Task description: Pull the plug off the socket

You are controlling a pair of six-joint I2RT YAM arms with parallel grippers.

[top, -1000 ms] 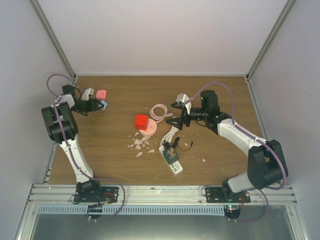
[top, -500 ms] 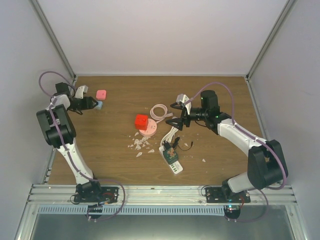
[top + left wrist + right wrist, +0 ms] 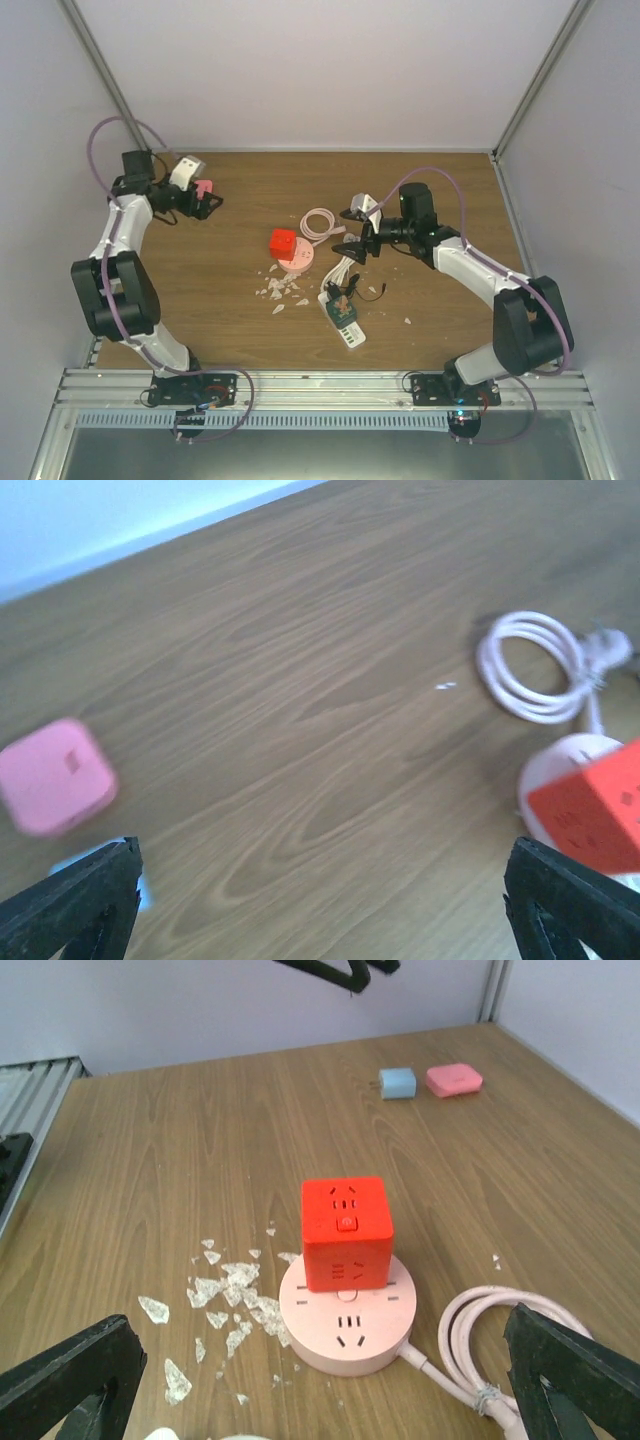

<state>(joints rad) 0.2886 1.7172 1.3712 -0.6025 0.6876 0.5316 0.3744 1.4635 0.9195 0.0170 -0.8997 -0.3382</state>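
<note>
The red cube plug (image 3: 282,242) (image 3: 590,805) needs to come off the socket, so my left gripper should reach it and grab it by its opposite sides. That leaves the pink socket free.
A red cube plug (image 3: 345,1230) stands upright in a round pink socket (image 3: 350,1325) at mid-table. My right gripper (image 3: 320,1390) is open, its fingers wide apart just short of the socket and touching nothing. From above, the right gripper (image 3: 350,232) hangs a little to the right of the red cube plug (image 3: 282,242). My left gripper (image 3: 208,200) is open at the far left back, well away from the socket (image 3: 296,258). Through the left gripper (image 3: 320,910) I see mostly bare wood, with the red plug (image 3: 590,805) at the right edge.
A pink adapter (image 3: 454,1079) and a blue adapter (image 3: 398,1083) lie under the left arm. White shards (image 3: 225,1295) are scattered left of the socket. Its pink cable (image 3: 480,1350) coils to the right. A white power strip (image 3: 342,320) lies nearer the arm bases.
The left gripper has opened wide and its arm has swung up and back beside the two adapters. The right arm has barely shifted and stays open.
</note>
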